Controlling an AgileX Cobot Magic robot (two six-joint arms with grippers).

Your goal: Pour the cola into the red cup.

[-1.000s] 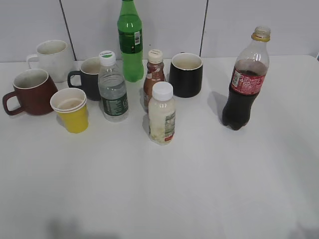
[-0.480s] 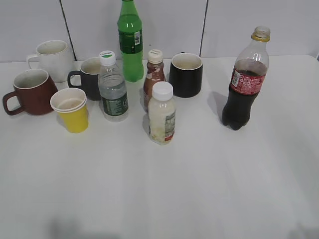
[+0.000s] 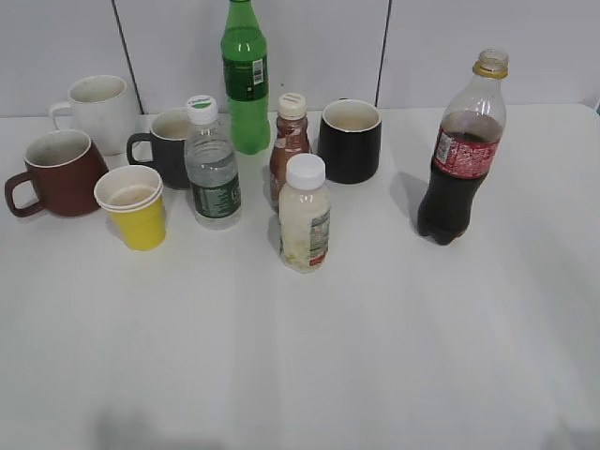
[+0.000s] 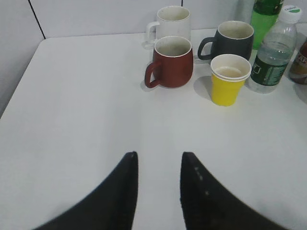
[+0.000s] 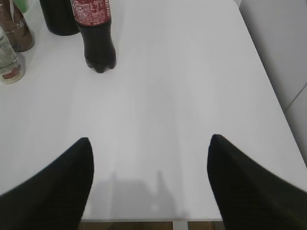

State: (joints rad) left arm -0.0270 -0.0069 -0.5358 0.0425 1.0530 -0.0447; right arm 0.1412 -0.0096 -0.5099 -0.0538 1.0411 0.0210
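Observation:
The red cup needs to be steady for the cola (image 3: 461, 155). My left gripper should grab the cup by its handle (image 3: 21, 192) next.
The cola (image 3: 461, 155) stands uncapped at the right of the white table, its dark lower half also at the top left of the right wrist view as the cola (image 5: 96, 33). The red cup (image 3: 56, 172) sits at the far left with its handle toward the left edge; it shows as the red cup (image 4: 171, 62) in the left wrist view. My left gripper (image 4: 158, 160) hangs open and empty over bare table, well short of the cup. My right gripper (image 5: 149, 143) stands wide open and empty near the table's front edge, far from the cola. Neither arm shows in the exterior view.
Around the red cup stand a white mug (image 3: 98, 111), a black mug (image 3: 167, 145), a yellow paper cup (image 3: 136, 206) and a clear water bottle (image 3: 212, 167). Mid-table are a green bottle (image 3: 246, 80), a brown bottle (image 3: 289, 145), a milky bottle (image 3: 304, 216) and another black mug (image 3: 351, 139).

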